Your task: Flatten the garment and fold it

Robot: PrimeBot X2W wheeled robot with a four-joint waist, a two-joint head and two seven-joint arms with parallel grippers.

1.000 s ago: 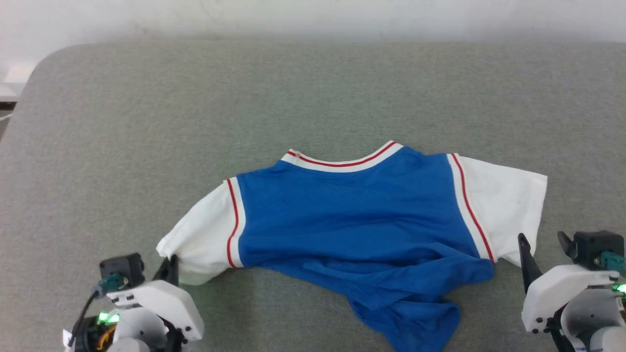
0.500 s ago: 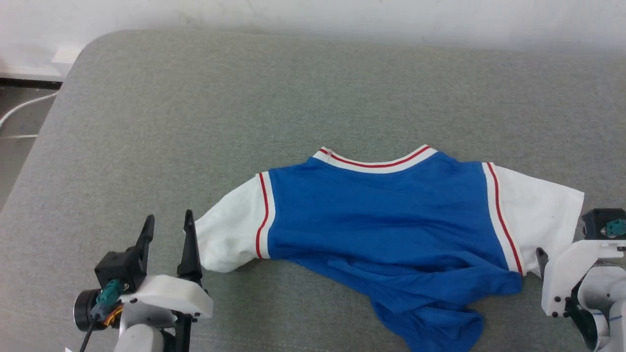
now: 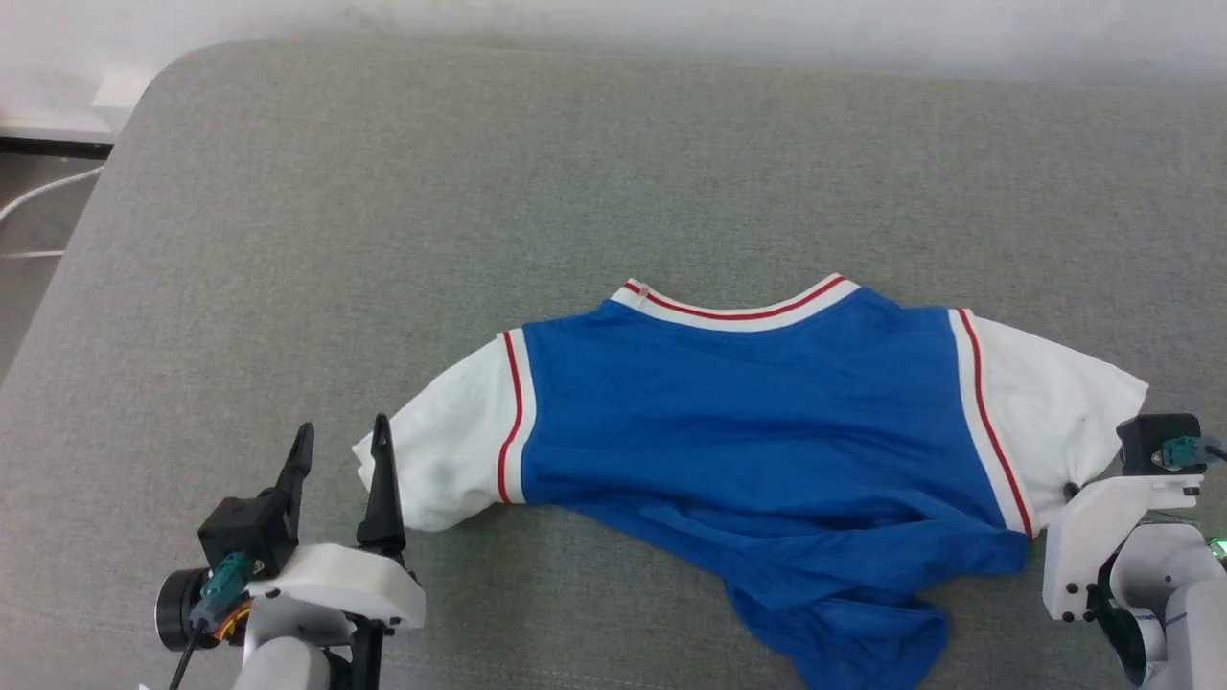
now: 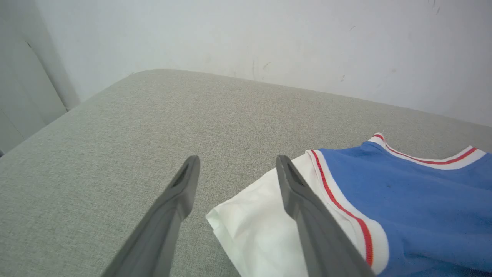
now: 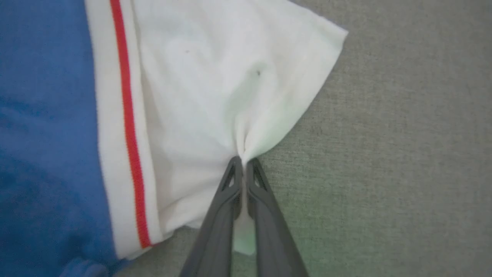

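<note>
The white sleeve (image 3: 454,431) is spread on the table, and its layers are apart at the sleeve's end. My left gripper should next pinch the sleeve by its hem edge (image 3: 362,458).
The garment (image 3: 748,431) lies on the grey table, blue body up and collar towards the far side. Its white sleeves are spread to both sides, and its lower hem is bunched into folds near the front. My left gripper (image 3: 342,428) stands open just left of the left sleeve. In the left wrist view the left gripper (image 4: 237,159) shows the sleeve's edge lying beside the right finger, with the sleeve's end showing between the open fingers. My right gripper (image 5: 243,161) is shut on a pinch of the garment's (image 5: 192,96) right white sleeve. In the head view the right gripper (image 3: 1072,489) is mostly hidden by its own white body.
The grey padded table (image 3: 383,192) has a rounded far-left corner and runs wide beyond the garment. A white wall (image 4: 269,38) stands behind it. A white cable (image 3: 38,192) lies on the floor past the table's left edge.
My left gripper has opened and let go of the left sleeve. My right gripper has moved onto the right sleeve and closed on it. The head camera has shifted.
</note>
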